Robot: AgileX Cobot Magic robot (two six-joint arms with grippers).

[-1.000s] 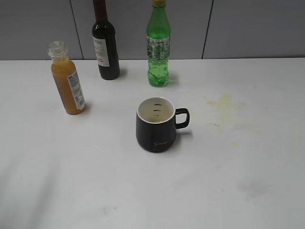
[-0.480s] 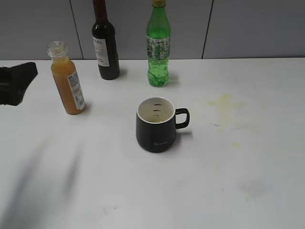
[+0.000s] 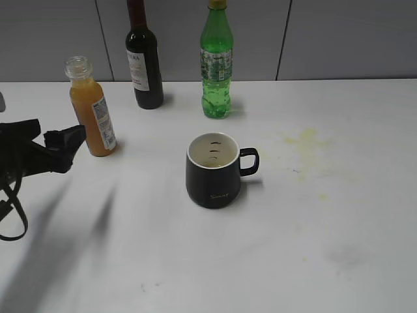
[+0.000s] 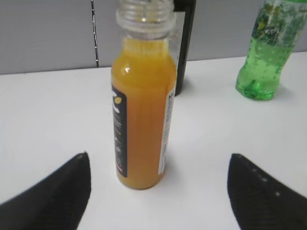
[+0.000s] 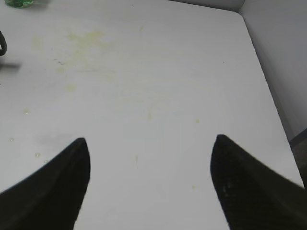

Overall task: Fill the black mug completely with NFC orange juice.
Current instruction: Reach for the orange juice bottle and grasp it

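My left gripper picks up the open bottle by its straight-sided labelled body (image 3: 98, 124) (image 4: 142, 132) next, since the bottle's top parts slope in toward its opening.
The black mug (image 3: 214, 171) stands upright mid-table, handle to the right, its cream inside showing no juice. The NFC orange juice bottle (image 3: 92, 111) stands uncapped and nearly full at the back left. My left gripper (image 3: 58, 129) is open just left of that bottle, not touching it. In the left wrist view the bottle (image 4: 143, 110) stands centred ahead of the two black fingertips (image 4: 76, 182), with table showing between them and the bottle. My right gripper (image 5: 149, 139) is open over bare table and holds nothing; it is out of the exterior view.
A dark wine bottle (image 3: 144, 62) and a green soda bottle (image 3: 216, 65) stand at the back by the grey wall. Yellowish stains (image 3: 306, 140) mark the table right of the mug. The table's right edge (image 5: 268, 96) meets a wall.
My left gripper has come in from the left edge of the exterior view and moved right, up to the juice bottle. Bottles and mug have not moved.
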